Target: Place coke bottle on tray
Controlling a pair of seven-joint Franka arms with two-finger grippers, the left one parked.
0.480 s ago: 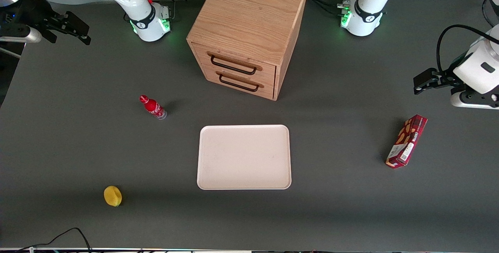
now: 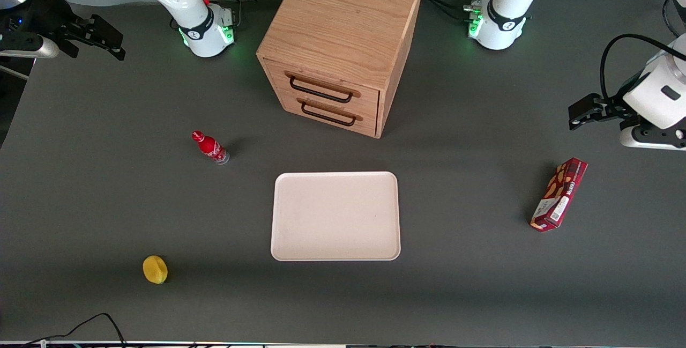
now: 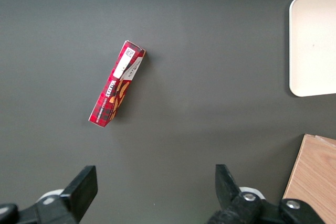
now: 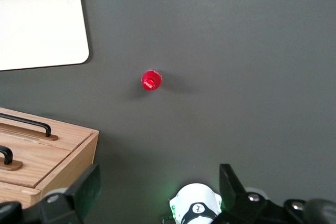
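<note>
My right gripper grabs the coke bottle by its red cap (image 2: 198, 135) next, to place it on the tray (image 2: 335, 215).
The coke bottle (image 2: 210, 147), small and red with a red cap, stands on the dark table between the tray and the working arm's end. The right wrist view shows it from above (image 4: 151, 80). The cream-pink tray (image 2: 335, 215) lies flat, nearer the front camera than the wooden cabinet, with nothing on it; its corner shows in the right wrist view (image 4: 37, 19). My right gripper (image 2: 115, 45) is open and holds nothing. It hangs high at the working arm's end of the table, well away from the bottle, and its two fingers stand wide apart (image 4: 157, 192).
A wooden two-drawer cabinet (image 2: 343, 42) stands farther from the camera than the tray. A yellow lemon (image 2: 155, 269) lies near the front edge. A dark red snack box (image 2: 559, 193) lies toward the parked arm's end. The arm base (image 2: 206, 29) stands beside the cabinet.
My right gripper has shifted very slightly. The bottle and the tray have not moved.
</note>
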